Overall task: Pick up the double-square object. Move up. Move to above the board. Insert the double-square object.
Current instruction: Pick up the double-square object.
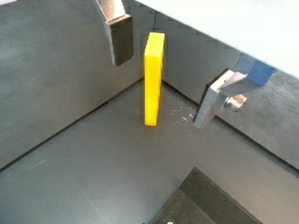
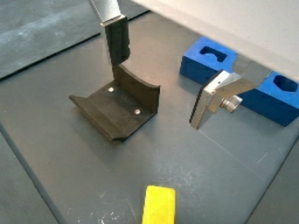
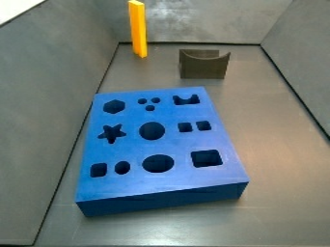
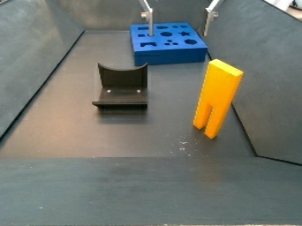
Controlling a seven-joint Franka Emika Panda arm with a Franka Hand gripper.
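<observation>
The gripper reaches the yellow-orange bar next and grabs its top end (image 3: 137, 5), which leaves the bar's bottom end free to go into the board (image 3: 161, 145).
The double-square object (image 4: 218, 97) is a tall yellow-orange bar with a slot from its foot. It stands upright on the floor near a wall, and shows in a side view (image 3: 135, 26) and in both wrist views (image 1: 153, 79) (image 2: 160, 206). The board (image 3: 161, 145) is a thick blue block with cut-out holes, lying flat; it also shows at the far end in a side view (image 4: 168, 42). My gripper (image 4: 179, 9) hangs high over the bar's end of the floor, away from the board. It is open and empty, with silver fingers (image 1: 121, 39) wide apart in both wrist views (image 2: 163, 74).
The dark fixture (image 4: 120, 86) stands on the floor off to the side of the bar, also in a side view (image 3: 202, 63) and a wrist view (image 2: 117, 109). Grey walls (image 4: 41, 71) enclose the floor on the sides.
</observation>
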